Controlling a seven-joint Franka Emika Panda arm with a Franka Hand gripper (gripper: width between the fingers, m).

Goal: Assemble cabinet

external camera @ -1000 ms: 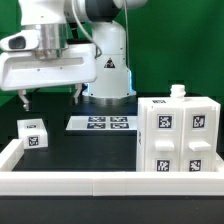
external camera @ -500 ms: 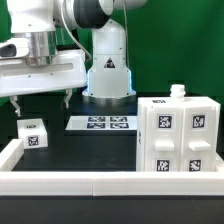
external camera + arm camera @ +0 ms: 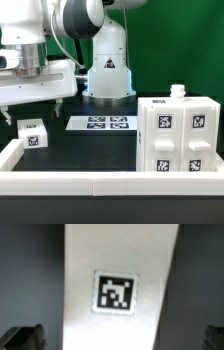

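My gripper lowers first, then closes on the box. My fingers hang above the top of the small white tagged box (image 3: 32, 134), so closing now would miss the box.
The cabinet (image 3: 180, 136) is a large white box frame with black-and-white tags, standing at the exterior view's right with a small white knob on top. A small white tagged box (image 3: 32, 134) lies at the exterior view's left, near the border rail. My gripper (image 3: 32, 110) hangs open just above that box, with a dark finger on either side and nothing held. In the wrist view a white tagged part (image 3: 115, 291) fills the middle, below and between the spread fingers (image 3: 25, 337) of my gripper (image 3: 120, 339).
The marker board (image 3: 100, 123) lies flat on the dark table in front of the robot base (image 3: 108, 75). A low white border rail (image 3: 100, 182) runs along the near edge and up the exterior view's left side.
The arm has moved toward the exterior view's left and slightly down, bringing the open gripper over the small white box. The box and the cabinet have not moved.
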